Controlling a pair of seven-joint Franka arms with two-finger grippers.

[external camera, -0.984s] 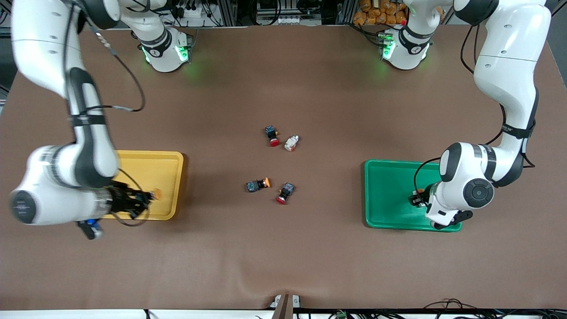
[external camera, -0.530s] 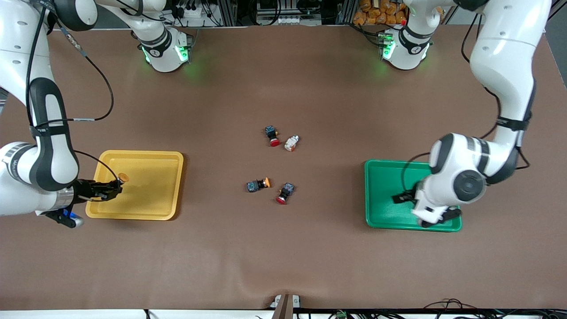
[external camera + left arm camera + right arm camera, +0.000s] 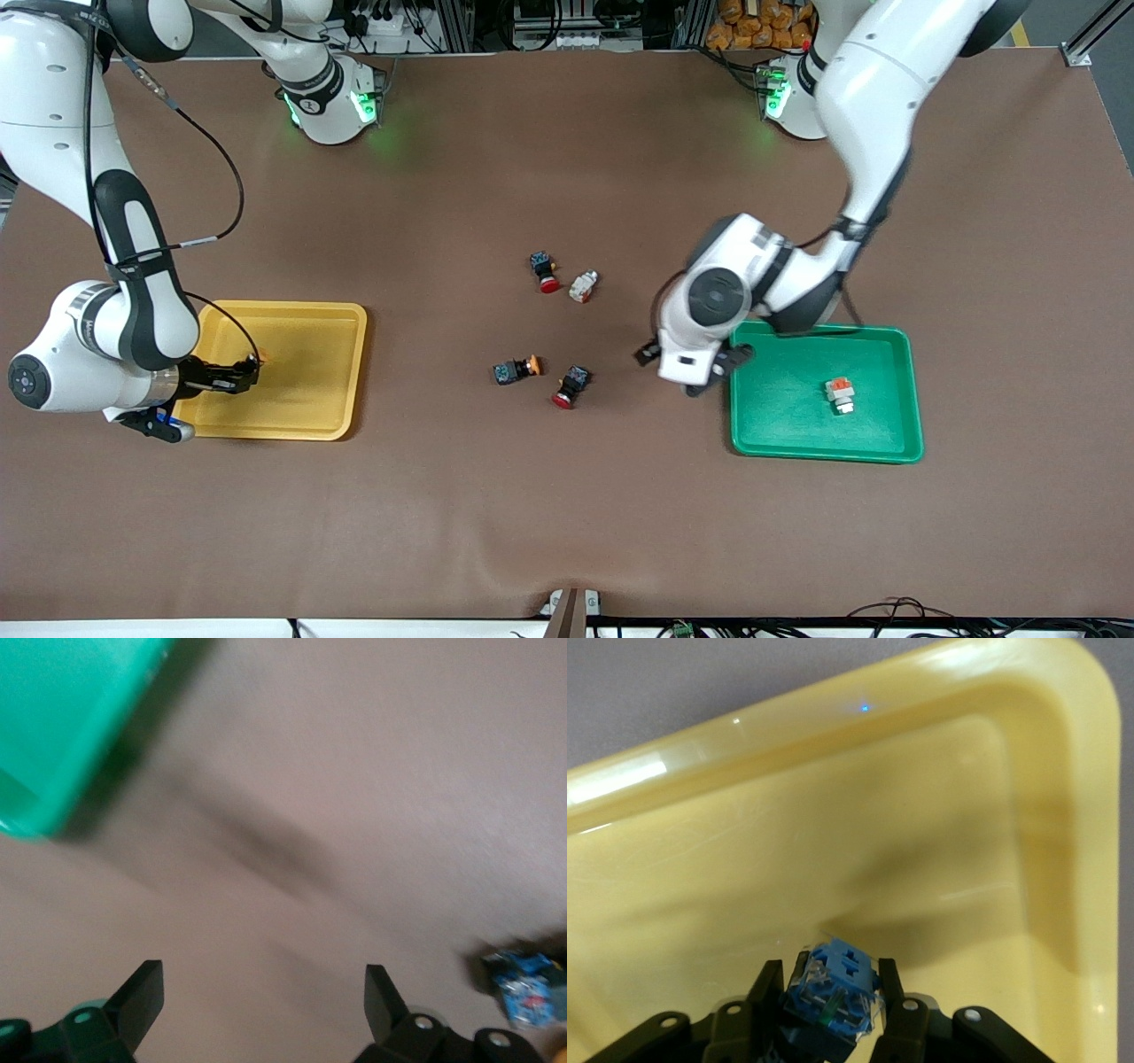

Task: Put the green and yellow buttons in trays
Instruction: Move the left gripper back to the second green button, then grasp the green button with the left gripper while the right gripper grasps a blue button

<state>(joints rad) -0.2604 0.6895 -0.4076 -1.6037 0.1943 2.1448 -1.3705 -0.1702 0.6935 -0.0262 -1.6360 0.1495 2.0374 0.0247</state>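
Observation:
My left gripper grabs the green button by its silver rim and body ends next, to place it in the green tray (image 3: pixel 780 434) (image 3: pixel 62 718).
My right gripper (image 3: pixel 243 373) hangs low over the yellow tray (image 3: pixel 301 416), near the rim at the right arm's end, shut on a yellow button (image 3: pixel 833 992) with a dark blue body; its orange cap (image 3: pixel 259 359) pokes out. A white-bodied red button (image 3: pixel 839 395) lies in the green tray (image 3: pixel 780 434). My left gripper (image 3: pixel 691 372) is open and empty over bare table beside that tray (image 3: pixel 53 735). Another yellow button (image 3: pixel 516 369) and a second white-bodied red button (image 3: pixel 582 285) lie mid-table.
Two dark switches with red caps (image 3: pixel 543 271) (image 3: pixel 569 386) lie among the mid-table buttons. A blue-bodied switch (image 3: pixel 523 988) shows at the edge of the left wrist view. The brown mat (image 3: pixel 567 514) covers the table.
The left gripper opened, left the white-bodied button in the green tray and swung off toward mid-table. The right gripper came down over the yellow tray, still carrying its button.

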